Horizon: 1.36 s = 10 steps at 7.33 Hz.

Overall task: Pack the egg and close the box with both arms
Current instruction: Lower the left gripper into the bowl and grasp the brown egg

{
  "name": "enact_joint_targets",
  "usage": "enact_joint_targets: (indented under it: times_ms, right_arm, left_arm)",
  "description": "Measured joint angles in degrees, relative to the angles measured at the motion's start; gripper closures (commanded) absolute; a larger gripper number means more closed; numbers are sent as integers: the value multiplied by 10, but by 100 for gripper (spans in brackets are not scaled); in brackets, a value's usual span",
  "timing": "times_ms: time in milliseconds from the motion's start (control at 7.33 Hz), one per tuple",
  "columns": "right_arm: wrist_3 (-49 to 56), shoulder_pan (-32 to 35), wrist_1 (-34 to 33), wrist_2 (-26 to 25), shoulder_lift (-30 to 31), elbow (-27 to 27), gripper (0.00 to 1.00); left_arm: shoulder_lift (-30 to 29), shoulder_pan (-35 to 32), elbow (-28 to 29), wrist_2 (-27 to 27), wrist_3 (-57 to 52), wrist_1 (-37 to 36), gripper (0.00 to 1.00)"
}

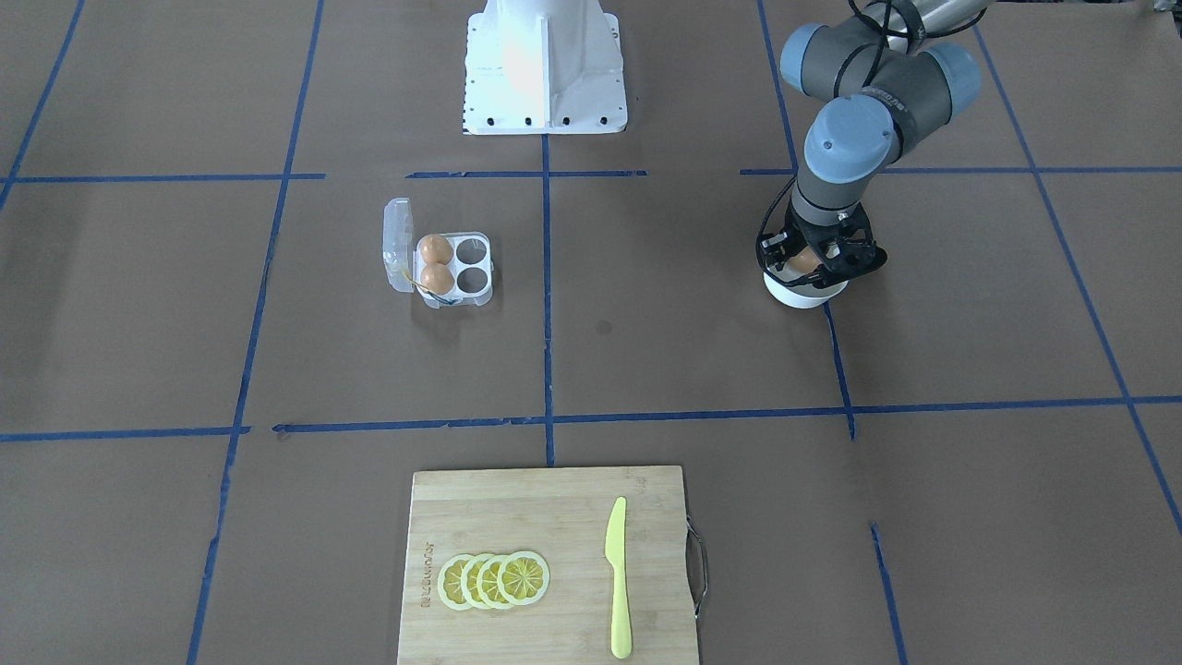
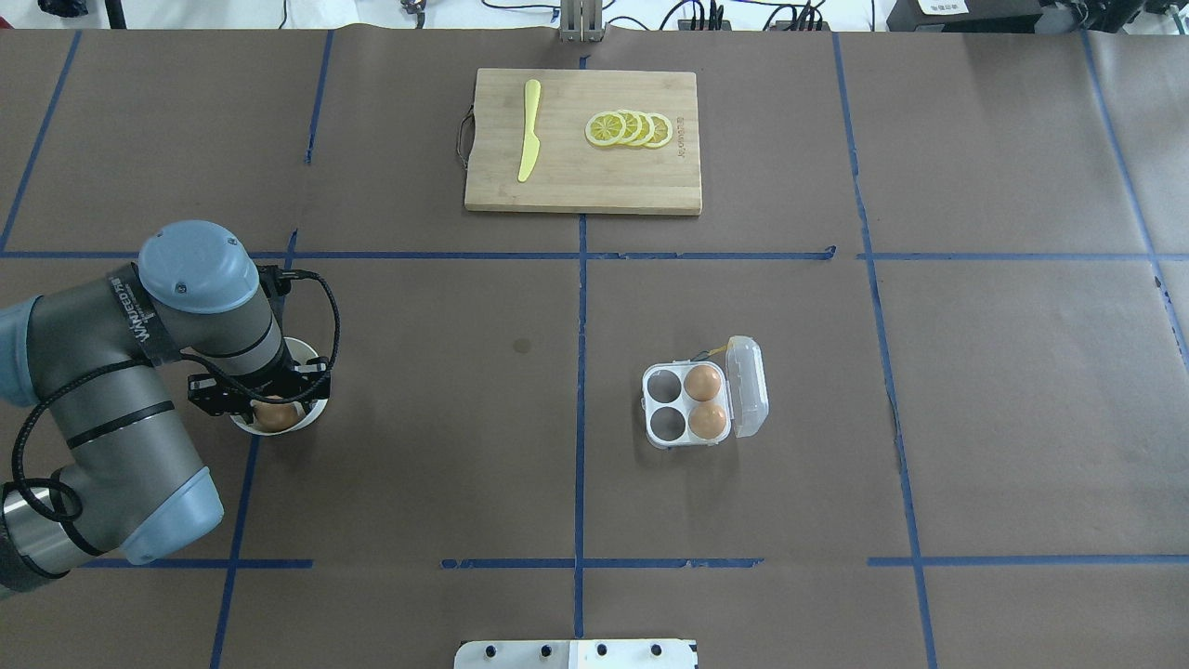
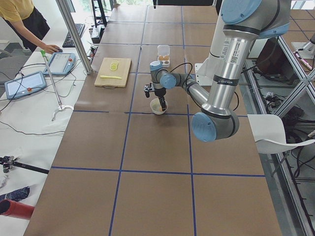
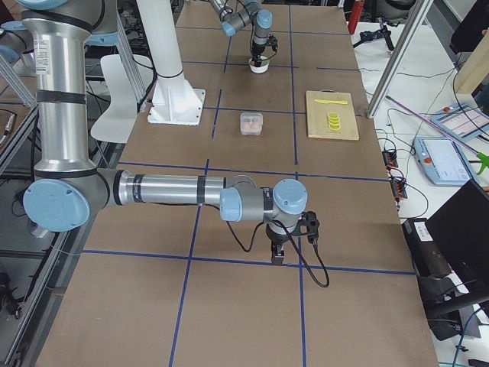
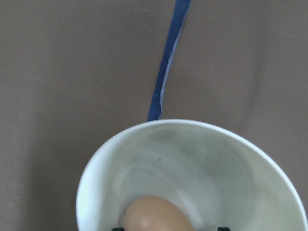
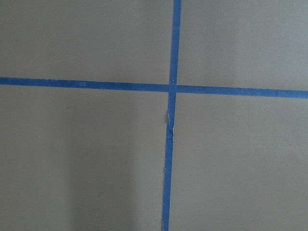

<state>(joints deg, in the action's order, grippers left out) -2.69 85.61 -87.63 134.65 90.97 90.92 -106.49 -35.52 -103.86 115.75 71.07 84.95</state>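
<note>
An empty cup of the clear box (image 1: 471, 251) is to be filled next. My left gripper will grab the orange-brown egg by its rounded sides for that.
My left gripper (image 1: 814, 261) hangs over a white bowl (image 1: 802, 296) on the robot's left side. Its fingers stand apart on either side of an orange-brown egg (image 5: 156, 215) that lies in the bowl (image 5: 192, 126); the overhead view shows the same egg (image 2: 275, 415). The clear box (image 2: 664, 409) sits mid-table with its lid (image 2: 749, 386) open. It holds two eggs (image 2: 703, 382) (image 2: 708, 421) and has two empty cups. My right gripper (image 4: 278, 256) hovers low over bare table far from the box. It is wide open.
A wooden cutting board (image 2: 576, 186) lies at the far side with a yellow knife (image 2: 529, 130) and lemon slices (image 2: 630, 129). The white pedestal (image 1: 545, 65) stands at the robot's side. Blue tape lines cross the brown table.
</note>
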Motion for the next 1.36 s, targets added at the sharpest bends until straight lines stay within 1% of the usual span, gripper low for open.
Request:
enact_joint_targets:
  times_ms: [273,409,682,955,1364]
  right_arm:
    - [0,0,0,0,0,0,0]
    - [0,0,0,0,0,0,0]
    - [0,0,0,0,0,-1,0]
    - [0,0,0,0,0,-3,0]
    - [-1,0,0,0,0,-4,0]
  left_arm:
    - [-2,3,3,0,-5,1,38]
    - [-2,3,6,0,-5,6,41]
    - [-3,4,14,0,-6,17,100]
    - [-4,5,13,2,-5,17,100]
    - [-3,-1,-10,2,-6,8,100]
